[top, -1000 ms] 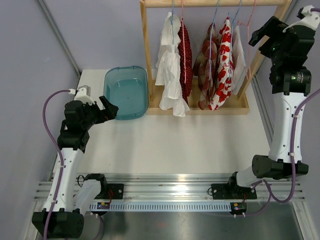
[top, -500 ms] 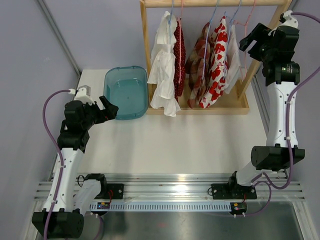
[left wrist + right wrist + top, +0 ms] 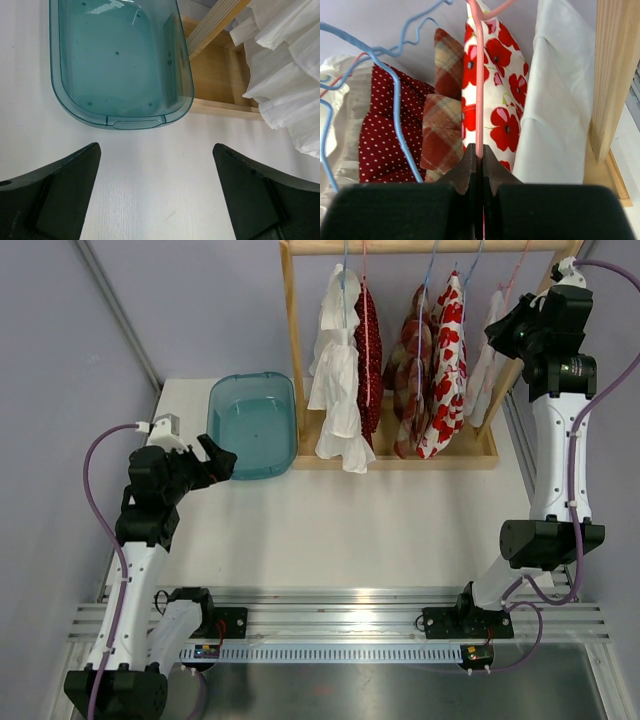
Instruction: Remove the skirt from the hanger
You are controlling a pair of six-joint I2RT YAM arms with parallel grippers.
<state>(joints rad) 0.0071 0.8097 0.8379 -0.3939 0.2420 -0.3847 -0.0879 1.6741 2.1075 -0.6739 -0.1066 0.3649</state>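
My right gripper would bring the pink hanger (image 3: pixel 518 276) up off the rack with the white skirt on it if I lifted the gripper now. My right gripper's fingers are pinching the hanger's wire.
A white skirt (image 3: pixel 488 352) hangs on a pink wire hanger (image 3: pixel 518 276) at the right end of the wooden rack (image 3: pixel 292 350). In the right wrist view the skirt (image 3: pixel 560 105) hangs to the right of the pink hanger (image 3: pixel 479 95). My right gripper (image 3: pixel 479 149) is shut on that wire, high up by the rack's right post (image 3: pixel 503 328). My left gripper (image 3: pixel 222 462) stands open low over the table, next to a teal tub (image 3: pixel 252 425), with nothing between its fingers (image 3: pixel 75 170).
On blue and pink hangers to the left hang a poppy-print garment (image 3: pixel 447 370), a plaid one (image 3: pixel 410 380), a red dotted one (image 3: pixel 370 350) and a white ruffled one (image 3: pixel 335 390). The teal tub (image 3: pixel 120 60) holds nothing. The rack's base board (image 3: pixel 400 455) lies behind.
My right gripper moved in toward the rack's right end and shut on the pink hanger wire. The hanging garments swung left, then back. The left arm barely moved.
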